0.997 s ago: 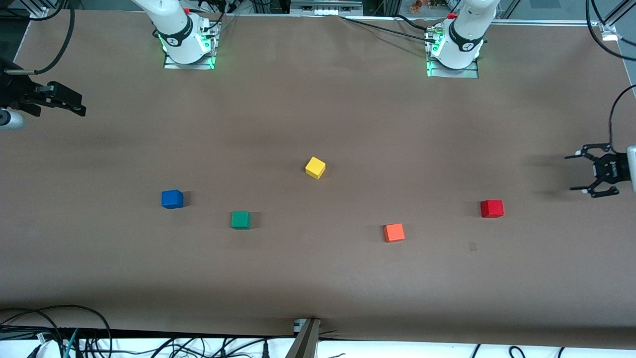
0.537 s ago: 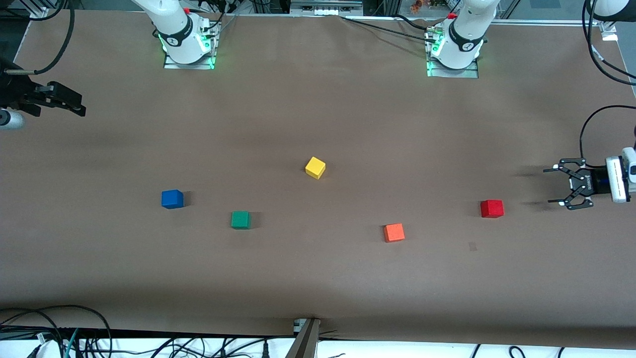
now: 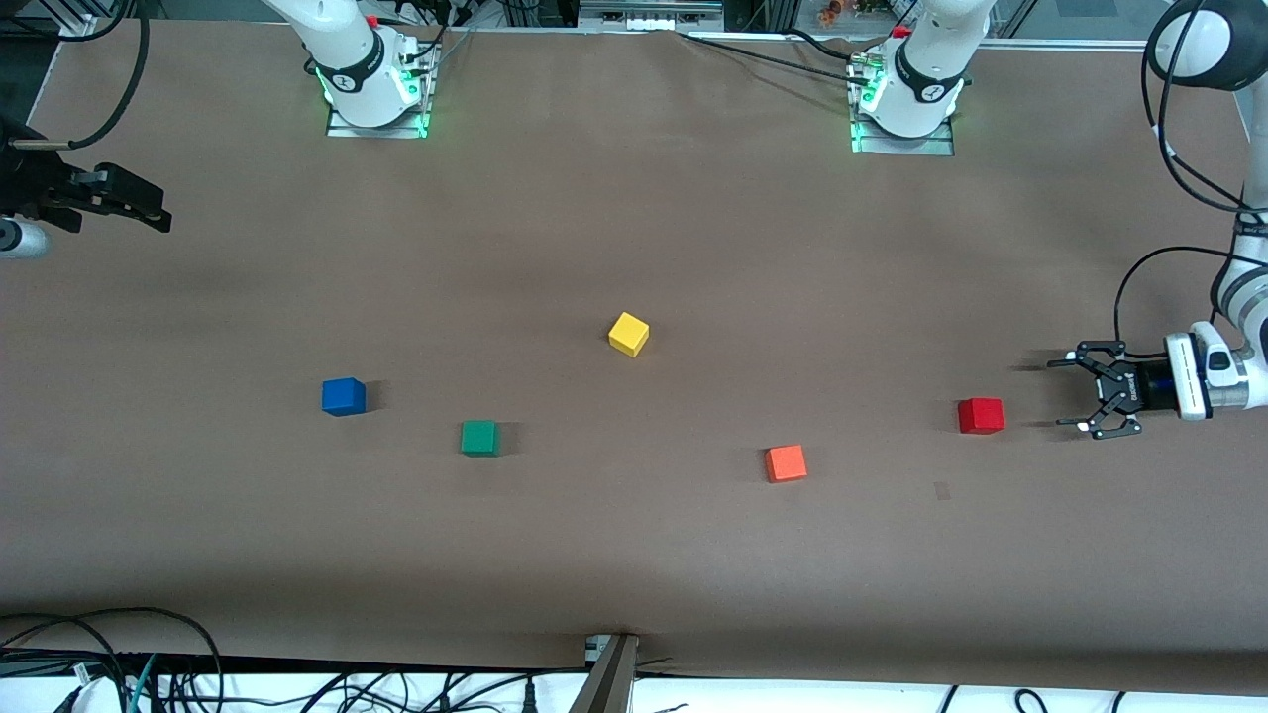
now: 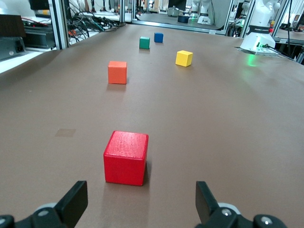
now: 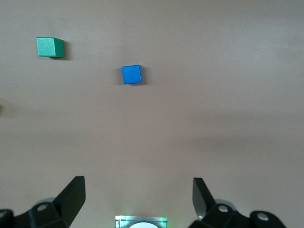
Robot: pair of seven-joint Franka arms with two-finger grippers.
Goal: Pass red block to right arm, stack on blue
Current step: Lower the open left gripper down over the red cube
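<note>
My left gripper is about to pass something on to my right arm, so it next needs to grab the red block (image 3: 981, 415) by two opposite sides.
The red block (image 3: 981, 415) sits on the brown table toward the left arm's end. My left gripper (image 3: 1062, 393), with black linkage fingers, is open and empty, low over the table beside the block and apart from it. In the left wrist view the block (image 4: 126, 157) lies just ahead of the open gripper (image 4: 140, 195). The blue cube (image 3: 343, 396) sits toward the right arm's end and shows in the right wrist view (image 5: 131, 74). My right gripper (image 3: 158, 213) waits open and empty at that end, also seen in its wrist view (image 5: 137, 186).
An orange cube (image 3: 786, 462), a green cube (image 3: 479, 437) and a yellow cube (image 3: 628, 334) stand apart between the red and blue cubes. The arm bases (image 3: 371, 89) stand along the table's edge farthest from the front camera.
My left gripper has come in from the table's end and closed most of the gap to the red block, still open. The right arm and all the cubes have not moved.
</note>
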